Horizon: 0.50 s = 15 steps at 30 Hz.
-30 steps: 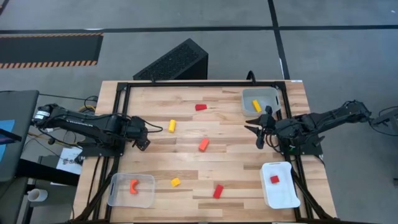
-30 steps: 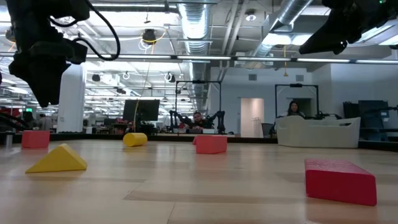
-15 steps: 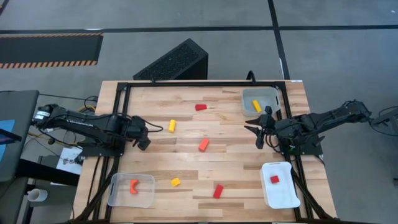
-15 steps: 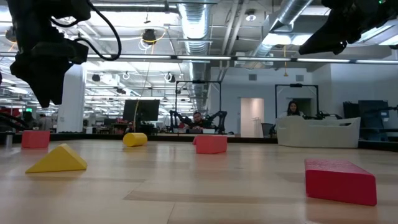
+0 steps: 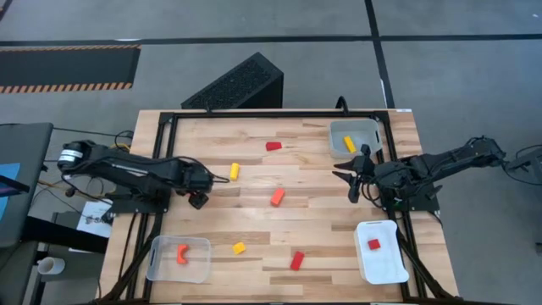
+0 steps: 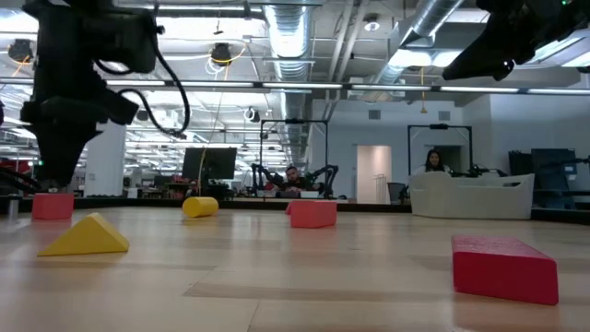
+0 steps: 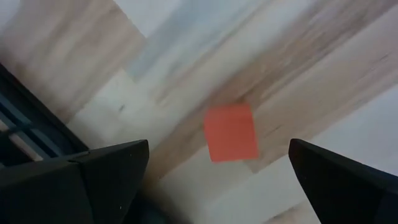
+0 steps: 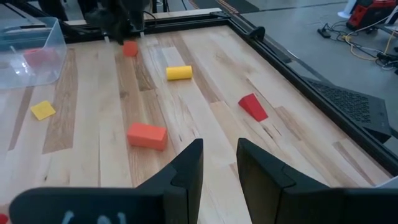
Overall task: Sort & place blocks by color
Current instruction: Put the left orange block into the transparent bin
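I will next grab the orange-red cube's two opposite sides with my left gripper, to sort it into the clear tray (image 5: 195, 261) with the orange block.
An orange-red cube (image 7: 231, 132) lies flat on the wood near the table's left side, seen also in the right wrist view (image 8: 129, 49) and the low view (image 6: 53, 206). My left gripper (image 7: 219, 149) hangs open just above it, one finger on either side, touching nothing (image 5: 200, 191). My right gripper (image 5: 349, 185) waits mostly closed above the table's right side (image 8: 219, 162). Loose on the table lie a yellow cylinder (image 5: 235, 171), a red wedge (image 5: 273, 146), an orange bar (image 5: 277, 197), a yellow chunk (image 5: 239, 248) and a red bar (image 5: 296, 260).
A clear tray (image 5: 161, 264) at the near left holds an orange block (image 5: 182, 253). A grey tray (image 5: 362, 127) at the far right holds a yellow block (image 5: 349, 144). A white tray (image 5: 388, 264) at the near right holds a red block (image 5: 373, 245). Black rails (image 5: 254, 114) frame the table.
My left gripper has moved a little toward the table's right edge and come down, so its open fingers now stand close over the orange-red cube. The cube and the other blocks have stayed where they were.
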Tool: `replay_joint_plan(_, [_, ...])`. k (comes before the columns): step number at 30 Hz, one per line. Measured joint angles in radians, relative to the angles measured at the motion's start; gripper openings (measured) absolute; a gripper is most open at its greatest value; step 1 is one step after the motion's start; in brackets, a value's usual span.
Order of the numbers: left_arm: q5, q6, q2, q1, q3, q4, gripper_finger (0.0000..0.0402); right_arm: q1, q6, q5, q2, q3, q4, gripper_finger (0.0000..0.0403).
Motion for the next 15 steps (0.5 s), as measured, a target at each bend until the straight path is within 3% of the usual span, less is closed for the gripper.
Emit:
replay_joint_plan(8, [0.009, -0.047, 0.112, 0.0, 0.0, 0.027, 0.0373, 0.0, 0.0, -0.001, 0.0, 0.0, -0.002, 0.012])
replay_joint_plan(15, [0.009, -0.039, 0.117, 0.021, 0.0, 0.079, 0.0373, 0.0, -0.001, -0.004, 0.0, 0.0, -0.006, 0.012])
